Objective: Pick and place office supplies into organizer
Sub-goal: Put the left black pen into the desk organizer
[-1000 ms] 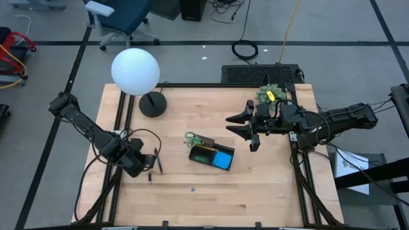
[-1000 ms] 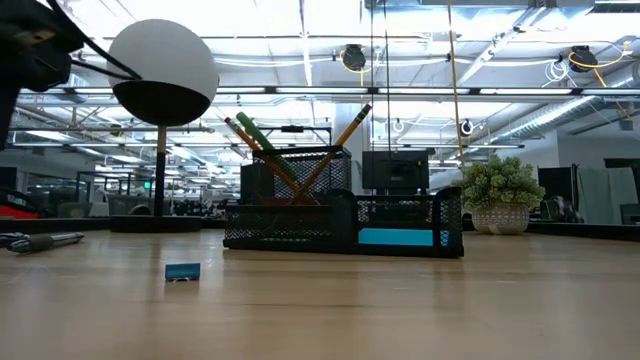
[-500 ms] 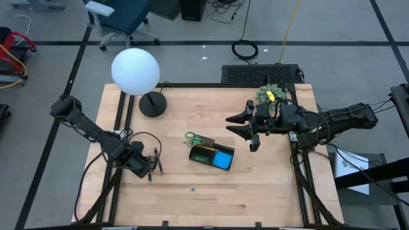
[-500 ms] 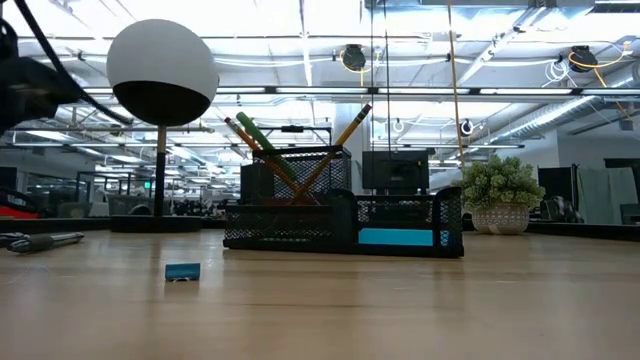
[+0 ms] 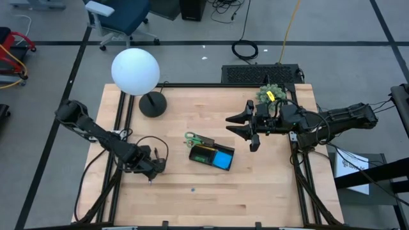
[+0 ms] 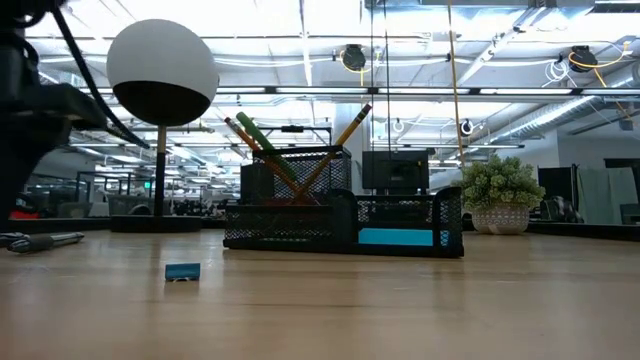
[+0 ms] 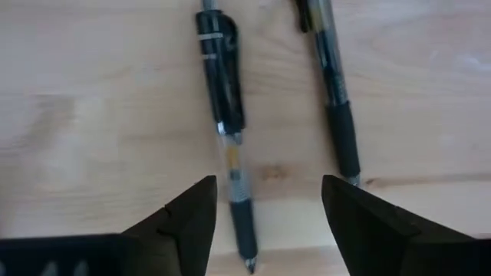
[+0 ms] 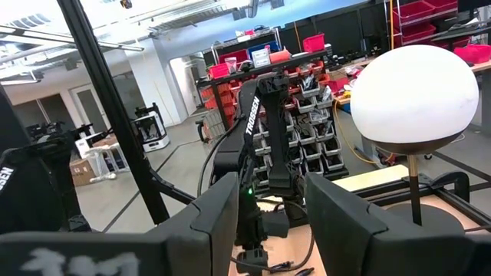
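Note:
Next, the left gripper reaches the dark pen and grips the pen's clear body [image 7: 234,159]. Then it stands the pen in the black organizer.
Two dark pens [image 7: 224,92] [image 7: 331,92] lie side by side on the wooden table. My left gripper [image 7: 268,218] points down over them, open; the first pen's tip end lies between its fingers and the second pen is just past one finger. In the high view it is at the table's left [image 5: 155,168]. The black organizer [image 5: 212,155] stands mid-table with a blue pad [image 5: 223,160], green-handled scissors [image 5: 192,137] and pencils [image 6: 345,130] in it. A tiny eraser [image 6: 182,271] lies near the front. My right gripper [image 5: 239,124] is held high on the right, open and empty.
A lamp with a white globe [image 5: 135,70] and a round black base [image 5: 152,104] stands at the far left. A green plant [image 5: 270,94] sits at the far right corner. Bare wood stretches along the near edge [image 5: 255,198].
My left gripper has come down and shifted toward the table's right edge, ending over the two pens, with its wrist turned a little. The pens, the organizer and my right arm have kept still.

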Controlling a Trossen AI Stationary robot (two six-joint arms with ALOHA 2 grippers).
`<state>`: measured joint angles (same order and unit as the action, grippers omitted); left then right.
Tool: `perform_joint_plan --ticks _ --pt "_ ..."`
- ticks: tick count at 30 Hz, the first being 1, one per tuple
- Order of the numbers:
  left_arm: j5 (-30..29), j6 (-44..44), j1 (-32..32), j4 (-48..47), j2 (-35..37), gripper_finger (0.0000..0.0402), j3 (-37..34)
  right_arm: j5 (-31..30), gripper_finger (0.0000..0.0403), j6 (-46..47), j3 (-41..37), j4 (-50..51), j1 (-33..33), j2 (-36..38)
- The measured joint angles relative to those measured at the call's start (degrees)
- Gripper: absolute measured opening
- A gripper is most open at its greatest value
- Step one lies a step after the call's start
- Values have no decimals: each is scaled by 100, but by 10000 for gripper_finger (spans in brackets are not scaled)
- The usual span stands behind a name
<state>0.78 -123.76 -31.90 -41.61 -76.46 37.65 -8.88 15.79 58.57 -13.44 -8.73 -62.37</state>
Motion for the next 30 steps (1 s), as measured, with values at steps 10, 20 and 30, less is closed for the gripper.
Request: perform_joint_plan --ticks 10,20,30 --pt "17 20 260 -46 -280 205 0 1 141 -1 0 -1 0 0" --pt "85 59 371 -150 -307 197 -182 1 140 0 0 0 0 0" --pt "111 55 371 31 -287 185 -352 2 141 -1 0 1 0 0"
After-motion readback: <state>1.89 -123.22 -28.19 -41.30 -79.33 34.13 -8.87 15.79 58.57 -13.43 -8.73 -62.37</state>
